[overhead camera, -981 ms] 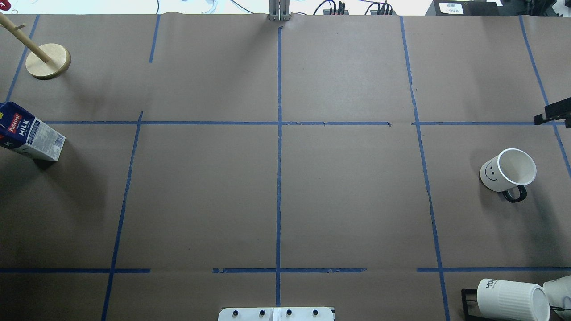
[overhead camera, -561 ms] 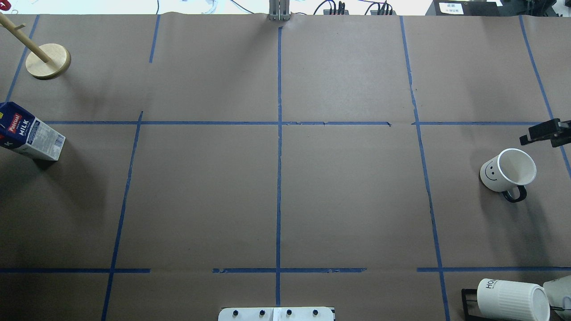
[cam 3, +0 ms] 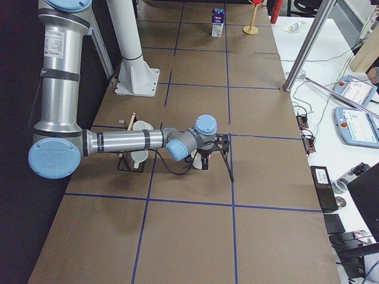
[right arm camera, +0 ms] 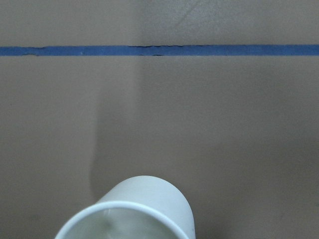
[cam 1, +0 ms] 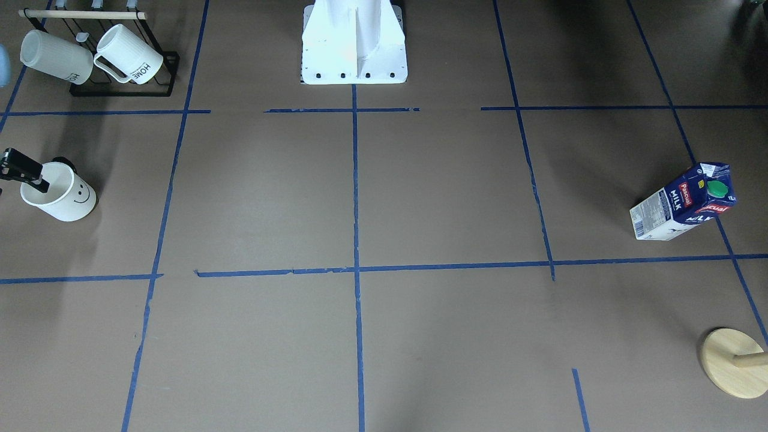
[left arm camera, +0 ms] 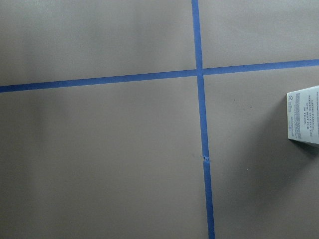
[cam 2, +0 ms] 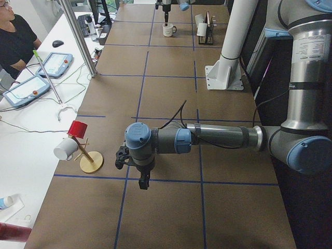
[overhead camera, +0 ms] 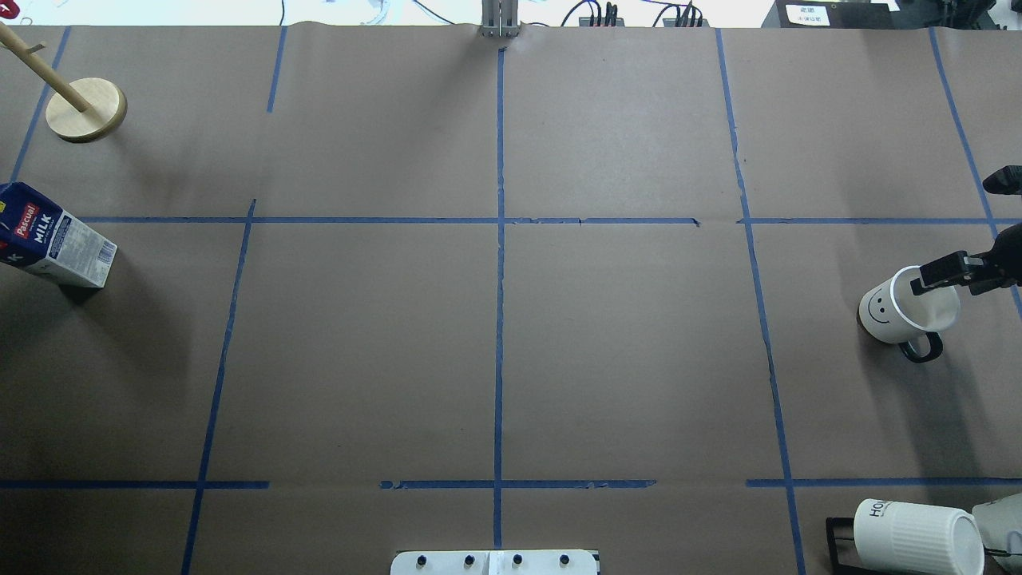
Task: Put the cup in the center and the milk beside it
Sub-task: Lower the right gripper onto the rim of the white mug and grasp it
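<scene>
The cup is ready for my right gripper to close on and would be caught now: the fingers straddle the outer side of its rim, the visible one down inside the cup's opening (cam 1: 60, 182).
The cup (overhead camera: 882, 313) stands upright at the table's right side, smiley face toward the center (overhead camera: 559, 343), which is bare brown paper. It also shows in the front view (cam 1: 66, 204) and at the bottom of the right wrist view (right arm camera: 144, 201). My right gripper (overhead camera: 974, 227) is open: one finger (overhead camera: 946, 271) hangs over the cup's mouth, the other lies beyond its far side. The milk (overhead camera: 56, 239) stands at the far left, also in the front view (cam 1: 684, 207). My left gripper (cam 2: 140, 176) shows only in the left side view; I cannot tell its state.
A black rack with two ribbed HOME mugs (overhead camera: 914, 535) stands at the near right corner, close to the cup. A wooden stand (overhead camera: 85, 109) is at the far left corner. The robot's white base (cam 1: 354, 42) sits at the near middle edge.
My right gripper has moved toward the near side and a little left. Its nearer finger now lies over the cup's mouth and a second finger has come into view. Cup and milk have not moved.
</scene>
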Tool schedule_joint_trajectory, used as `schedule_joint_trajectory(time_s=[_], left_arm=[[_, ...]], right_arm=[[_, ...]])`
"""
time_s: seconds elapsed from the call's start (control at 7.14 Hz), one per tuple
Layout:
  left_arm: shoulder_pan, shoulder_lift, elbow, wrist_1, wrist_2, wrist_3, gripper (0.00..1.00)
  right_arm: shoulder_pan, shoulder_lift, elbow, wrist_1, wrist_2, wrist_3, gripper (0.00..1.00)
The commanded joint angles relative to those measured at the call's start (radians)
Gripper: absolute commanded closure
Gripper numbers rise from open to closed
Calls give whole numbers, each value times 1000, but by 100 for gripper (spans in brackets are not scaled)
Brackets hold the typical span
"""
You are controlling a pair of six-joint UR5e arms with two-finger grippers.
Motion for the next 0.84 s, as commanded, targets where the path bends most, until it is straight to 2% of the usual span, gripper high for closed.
schedule_joint_trajectory(time_s=[0.0,0.14,0.28,0.42,0.56,0.7], left_arm=[[0,0,-2,0,0,0,0],[0,0,-5,0,0,0,0],[0,0,-5,0,0,0,0],[0,0,-5,0,0,0,0],[0,0,-5,0,0,0,0],[0,0,-5,0,0,0,0]], right_arm=[[-3,0,-15,5,0,-1,0],[-3,0,-15,5,-3,1,2],[-3,0,-15,3,-4,1,65],[-3,0,-14,3,-6,-2,96],[-4,0,-14,3,-6,-1,100],[-4,0,-12,3,-6,1,100]])
